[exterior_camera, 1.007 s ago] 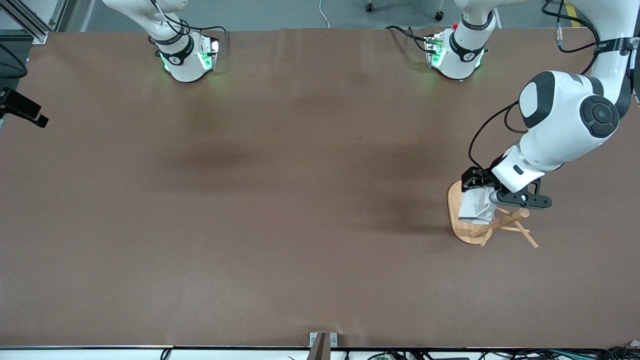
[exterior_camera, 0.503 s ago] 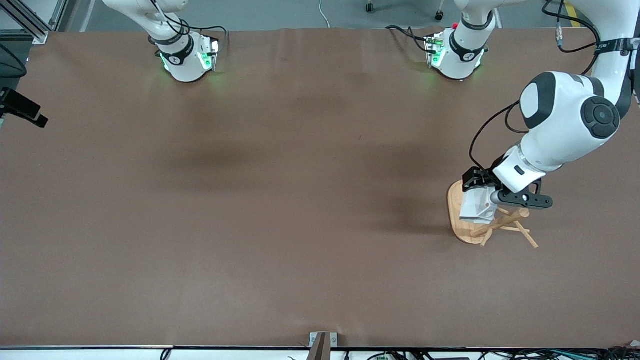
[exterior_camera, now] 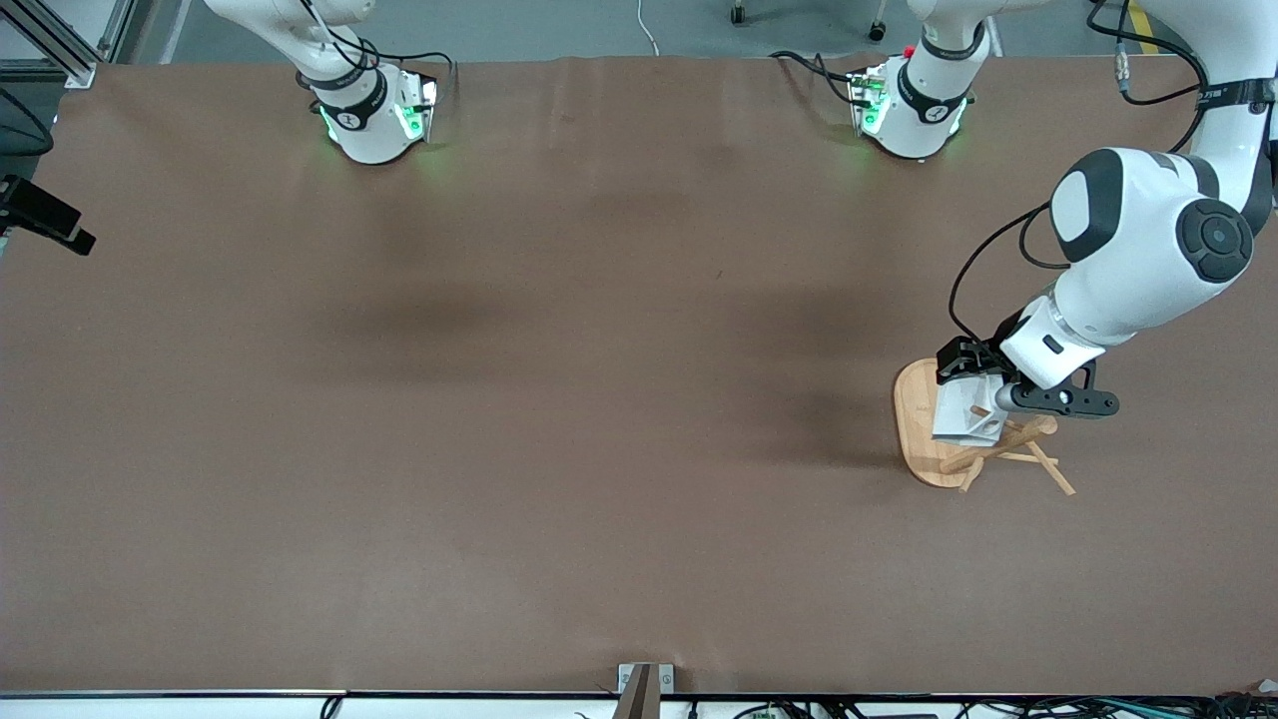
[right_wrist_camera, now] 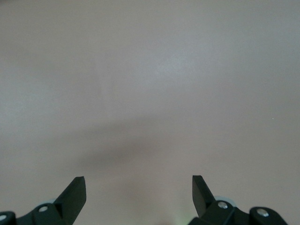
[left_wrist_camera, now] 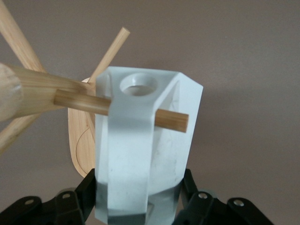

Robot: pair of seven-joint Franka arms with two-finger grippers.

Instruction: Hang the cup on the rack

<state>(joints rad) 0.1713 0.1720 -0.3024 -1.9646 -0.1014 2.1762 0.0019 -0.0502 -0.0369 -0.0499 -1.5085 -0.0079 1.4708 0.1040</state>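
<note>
My left gripper should open now, as the thin peg runs through the cup's handle in the left wrist view, and the white faceted cup would hang on the rack.
The white faceted cup is in my left gripper, which is shut on its body over the bamboo rack. In the left wrist view the cup has a thin peg passing through its handle, and the peg's tip sticks out past it. The rack's round post and oval base show beside the cup, with my left gripper clamped on the cup's sides. My right gripper is open and empty over bare table. It is mostly out of the front view.
The rack stands toward the left arm's end of the table, with other pegs sticking out toward the front camera. The brown table stretches away from it. Both arm bases stand at the farthest edge from the front camera.
My left gripper has carried the cup a little toward the rack's post, along the peg. The right arm has not moved.
</note>
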